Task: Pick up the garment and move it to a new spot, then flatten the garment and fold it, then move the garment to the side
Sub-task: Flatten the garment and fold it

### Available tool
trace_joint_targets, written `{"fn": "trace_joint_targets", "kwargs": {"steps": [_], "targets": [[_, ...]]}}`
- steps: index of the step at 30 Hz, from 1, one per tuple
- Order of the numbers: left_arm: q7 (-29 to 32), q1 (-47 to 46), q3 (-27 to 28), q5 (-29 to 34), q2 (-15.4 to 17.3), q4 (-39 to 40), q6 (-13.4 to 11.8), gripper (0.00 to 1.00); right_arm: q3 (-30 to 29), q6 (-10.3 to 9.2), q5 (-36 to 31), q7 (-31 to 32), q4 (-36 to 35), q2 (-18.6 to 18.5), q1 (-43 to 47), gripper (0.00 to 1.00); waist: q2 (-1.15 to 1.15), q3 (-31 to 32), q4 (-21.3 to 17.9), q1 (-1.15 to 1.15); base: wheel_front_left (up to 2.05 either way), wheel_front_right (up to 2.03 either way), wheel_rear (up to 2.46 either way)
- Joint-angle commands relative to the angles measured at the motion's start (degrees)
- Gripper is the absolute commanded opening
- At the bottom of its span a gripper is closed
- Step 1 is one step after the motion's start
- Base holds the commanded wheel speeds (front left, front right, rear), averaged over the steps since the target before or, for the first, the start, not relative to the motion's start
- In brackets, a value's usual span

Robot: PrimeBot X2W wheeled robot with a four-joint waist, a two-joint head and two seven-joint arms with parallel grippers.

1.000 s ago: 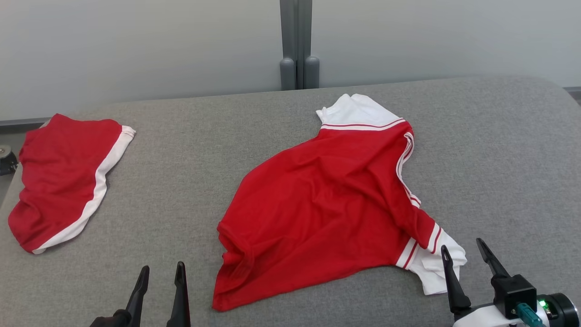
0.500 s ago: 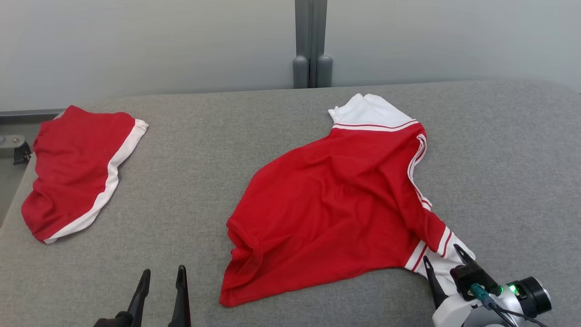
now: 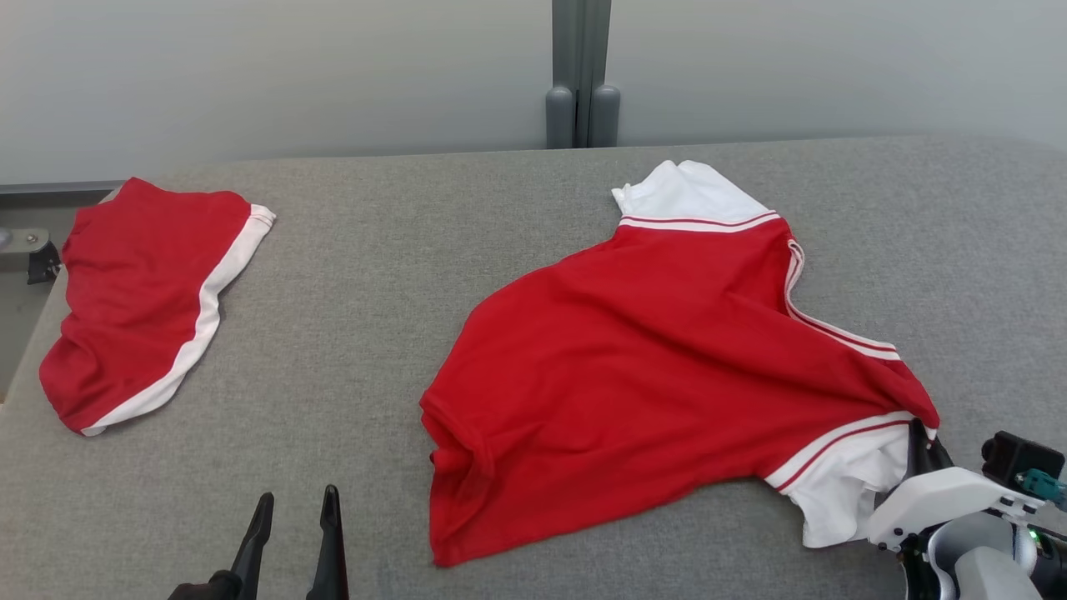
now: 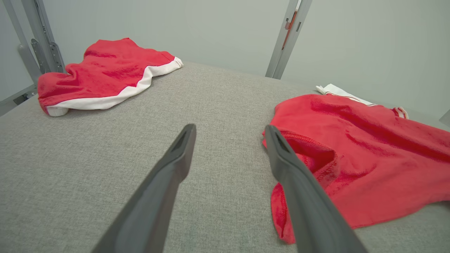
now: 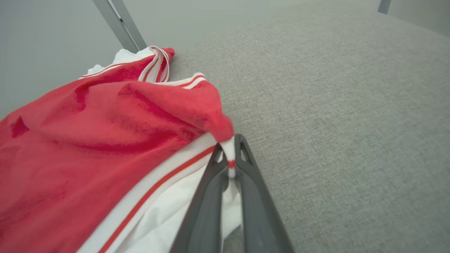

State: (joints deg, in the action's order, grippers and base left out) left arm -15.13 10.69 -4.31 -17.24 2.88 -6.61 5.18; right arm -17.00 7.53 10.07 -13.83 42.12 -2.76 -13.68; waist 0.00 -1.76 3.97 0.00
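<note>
My left gripper should grab the shirt by the hem corner below the held sleeve (image 3: 444,553), because the free edge of that corner sticks out while the red body (image 3: 620,385) lies slack.
The garment (image 3: 667,358) is a red shirt with white, red-striped sleeves, lying rumpled on the grey table (image 3: 375,275). My right gripper (image 3: 924,439) is shut on the near sleeve's edge at the lower right, and that corner is lifted off the cloth surface. In the right wrist view the gripper (image 5: 230,160) pinches the white-and-red cuff of the garment (image 5: 105,133) between its fingertips. My left gripper (image 3: 293,510) stands open at the lower left, empty, a little left of the shirt's hem. The left wrist view has the open left gripper (image 4: 228,133) beside the garment (image 4: 369,151).
A second red piece with a white stripe (image 3: 137,292) lies at the table's far left edge, also in the left wrist view (image 4: 105,77). A grey post (image 3: 581,75) stands behind the table against the pale wall.
My right gripper closed on the near sleeve and pulled it up and to the right, stretching the shirt. The head camera shifted a little. The left gripper stayed put.
</note>
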Motion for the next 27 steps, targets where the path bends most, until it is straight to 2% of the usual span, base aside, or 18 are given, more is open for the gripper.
{"fn": "trace_joint_targets", "kwargs": {"steps": [1, 4, 5, 6, 7, 8, 15, 21, 27], "targets": [[0.0, 0.2, 0.0, 0.1, 0.0, -0.1, -0.1, 1.0, -1.7, -0.08, 0.8, 1.0, 1.4, -0.2, -1.1, 0.0, 0.0, -0.1, -0.3, 0.0, 0.0, 0.0, 0.0], [0.0, -0.1, -0.2, -0.1, 0.0, -0.1, -0.1, 1.0, -5.6, -0.08, -0.5, 3.2, 3.9, -0.3, -3.2, 0.0, 0.0, -0.3, -0.8, 0.0, 0.0, 0.0, 0.0], [0.0, -0.3, -0.3, -0.1, 0.0, -0.2, 0.0, 1.0, -6.1, -0.08, -1.7, 3.7, 4.1, -0.3, -3.8, 0.15, 0.0, -0.4, -0.9, 0.0, 0.0, 0.0, 0.0], [0.0, -0.6, -0.4, -0.2, 0.0, -0.3, 0.0, 1.0, -6.8, -0.09, -3.0, 4.1, 4.5, -0.6, -4.4, 0.42, 0.0, -0.5, -1.0, 0.0, 0.0, 0.0, 0.0], [0.0, -0.7, -0.4, -0.2, 0.0, -0.4, 0.1, 1.0, -6.8, -0.08, -4.0, 4.4, 4.6, -0.7, -4.9, 0.92, 0.0, -0.5, -1.0, 0.0, 0.0, 0.0, 0.0], [0.0, -1.0, -0.5, -0.2, 0.0, -0.4, 0.1, 1.0, -6.8, -0.08, -5.1, 4.0, 4.3, -1.0, -5.7, 1.0, 0.0, -0.5, -1.0, 0.0, 0.0, 0.0, 0.0], [0.0, -1.0, -0.8, -0.6, 0.0, -0.9, 0.0, 1.0, -4.4, -0.08, -10.1, 2.6, 4.3, -3.9, -7.5, 1.0, 0.0, -0.3, -0.7, 0.0, 0.0, 0.0, 0.0], [0.0, -0.1, -1.1, -1.2, 0.0, -0.9, -0.6, 1.0, -3.5, -0.09, -17.3, 1.8, 3.0, -6.6, -3.9, 1.0, 0.0, 0.6, -0.3, 0.0, 0.0, 0.0, 0.0], [0.0, 1.0, -1.0, -1.4, 0.0, -0.1, -0.9, 1.0, -3.0, -0.09, -20.0, -1.1, -6.4, -4.2, 1.8, 1.0, 0.0, 1.2, -0.4, 0.0, 0.0, 0.0, 0.0]]}}
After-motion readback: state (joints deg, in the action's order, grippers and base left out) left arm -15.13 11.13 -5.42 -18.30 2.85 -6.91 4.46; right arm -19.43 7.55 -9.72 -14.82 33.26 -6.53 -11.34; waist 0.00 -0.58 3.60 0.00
